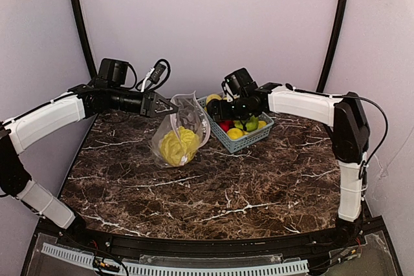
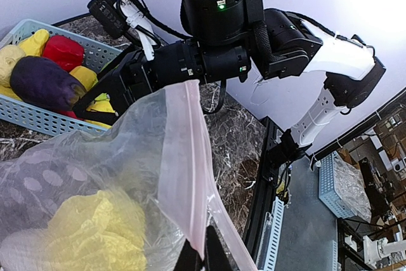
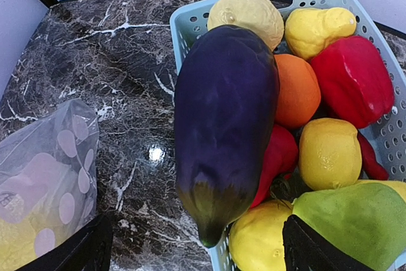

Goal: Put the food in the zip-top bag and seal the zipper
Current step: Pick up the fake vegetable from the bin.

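Observation:
My right gripper reaches the eggplant [image 3: 225,112] next and grabs it across its tapered tip end [image 3: 214,209], leaving the rounded end free to enter the zip-top bag first.
The clear, white-dotted zip-top bag [image 1: 184,127] hangs over the table's middle with the yellow cabbage [image 1: 176,145] inside it. My left gripper [image 1: 172,109] is shut on the pink zipper [image 2: 184,157] at the bag's mouth, holding it up. More food lies in the blue basket: a dark purple eggplant [image 3: 225,112] on top, its tip over the near rim, plus red, orange, yellow and green pieces. My right gripper [image 3: 193,255] hovers open above the basket, one finger on each side of the eggplant's tip, nothing gripped.
The light blue slatted basket [image 1: 253,139] stands at the back centre-right, just right of the bag. The left arm's wrist [image 2: 222,23] is close to the bag mouth. Two black frame posts stand at the rear corners.

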Robot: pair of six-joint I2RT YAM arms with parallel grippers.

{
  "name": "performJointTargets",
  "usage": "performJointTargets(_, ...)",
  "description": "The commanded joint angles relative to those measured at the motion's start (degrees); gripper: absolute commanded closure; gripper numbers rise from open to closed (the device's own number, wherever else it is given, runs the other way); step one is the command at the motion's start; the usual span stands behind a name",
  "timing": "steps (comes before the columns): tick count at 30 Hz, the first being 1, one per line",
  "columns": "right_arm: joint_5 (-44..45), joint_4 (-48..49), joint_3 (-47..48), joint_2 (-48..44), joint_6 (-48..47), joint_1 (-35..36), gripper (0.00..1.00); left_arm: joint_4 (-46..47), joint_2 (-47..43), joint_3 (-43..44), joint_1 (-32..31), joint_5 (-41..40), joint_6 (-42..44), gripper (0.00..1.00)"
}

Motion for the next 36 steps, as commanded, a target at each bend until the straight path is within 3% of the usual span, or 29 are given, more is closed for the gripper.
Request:
performJointTargets(1, 1.8, 0.4, 2.8, 2.5, -0.6, -0.8, 0.13, 1.1, -0.7, -0.7, 0.0, 0.0, 0.7, 0.99)
performJointTargets(14, -0.4, -1.0, 9.0, 8.4, -1.1, -2.4, 0.32, 1.2, -1.1, -0.8, 0.0, 0.0, 0.7, 0.99)
performJointTargets(20, -1.9, -1.2, 10.5, 10.2, -1.0, -2.4, 0.34, 1.1, -1.4, -0.8, 0.0, 0.0, 0.8, 0.99)
performJointTargets(29, -2.0, -1.3, 10.8, 10.7, -0.9, -2.4, 0.54, 1.0, -1.5, -0.7, 0.0, 0.0, 0.9, 0.99)
performJointTargets(36, -1.6, -1.3, 10.5, 10.3, -0.4, -2.4, 0.57, 0.9, -1.4, -0.7, 0.0, 0.0, 1.0, 0.99)
